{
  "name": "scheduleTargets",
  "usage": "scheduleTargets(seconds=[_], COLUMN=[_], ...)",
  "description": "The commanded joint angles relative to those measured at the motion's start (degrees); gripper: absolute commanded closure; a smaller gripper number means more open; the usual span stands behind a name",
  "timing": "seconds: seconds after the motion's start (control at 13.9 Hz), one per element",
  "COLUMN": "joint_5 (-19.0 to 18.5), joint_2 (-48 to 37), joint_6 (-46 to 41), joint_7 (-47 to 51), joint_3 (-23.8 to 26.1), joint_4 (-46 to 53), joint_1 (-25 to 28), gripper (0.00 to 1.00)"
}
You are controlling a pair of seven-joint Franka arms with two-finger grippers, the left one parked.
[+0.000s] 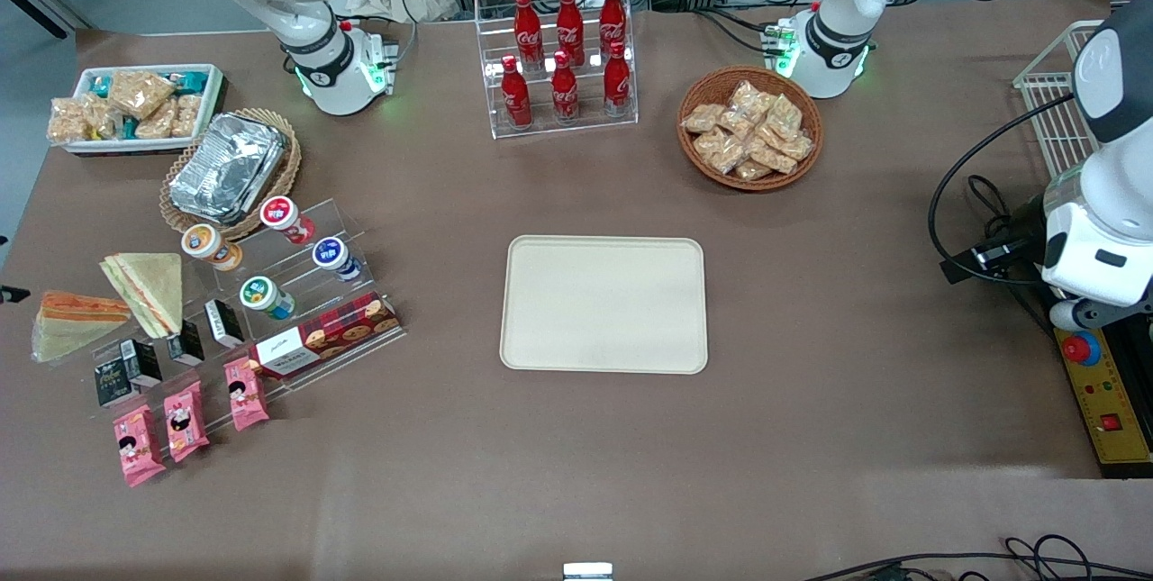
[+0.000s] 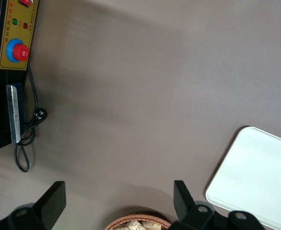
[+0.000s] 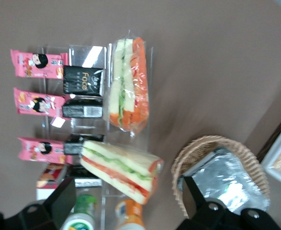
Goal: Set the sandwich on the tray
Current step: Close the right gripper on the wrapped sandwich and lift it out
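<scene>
My gripper will place the orange-filled sandwich on the tray (image 1: 603,304). To do that, it will next grab the sandwich by its wide end (image 1: 52,334).
The sandwich (image 1: 77,320) is a clear-wrapped wedge with a broad orange filling band. It lies at the working arm's end of the table, on the clear display stand (image 1: 270,293). In the right wrist view the sandwich (image 3: 128,86) lies flat and untouched. My gripper (image 3: 128,188) hangs open well above the stand, its fingers (image 3: 63,196) spread wide with nothing held. Below it lies a second, paler wedge (image 3: 121,170) with a thin red line. The arm's hand is out of the front view. The cream tray (image 1: 603,304) sits bare at the table's middle.
Around the stand are yogurt cups (image 1: 267,297), black boxes (image 1: 185,342), pink packets (image 1: 185,419) and a cookie box (image 1: 324,336). A wicker basket with a foil container (image 1: 230,168) and a white snack tray (image 1: 135,108) stand nearby. A cola rack (image 1: 563,59) and a snack basket (image 1: 749,126) stand farther from the camera than the tray.
</scene>
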Motion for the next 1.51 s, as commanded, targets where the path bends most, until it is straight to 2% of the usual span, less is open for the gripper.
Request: scheduleTargets(seconds=[0.0, 0.36, 0.72, 1.44], joint_5=[5.7, 5.0, 4.8, 5.0], joint_2=[1.0, 3.1, 3.1, 5.3], joint_6=[3.5, 7.4, 14.1, 18.1], joint_7=[0.9, -0.3, -2.9, -3.6], joint_3=[0.0, -0.1, -0.1, 0.0], joint_4=[-1.5, -2.6, -8.0, -10.1], joint_1=[-3.8, -3.6, -3.7, -3.9], gripper=[0.04, 0.03, 0.03, 0.03])
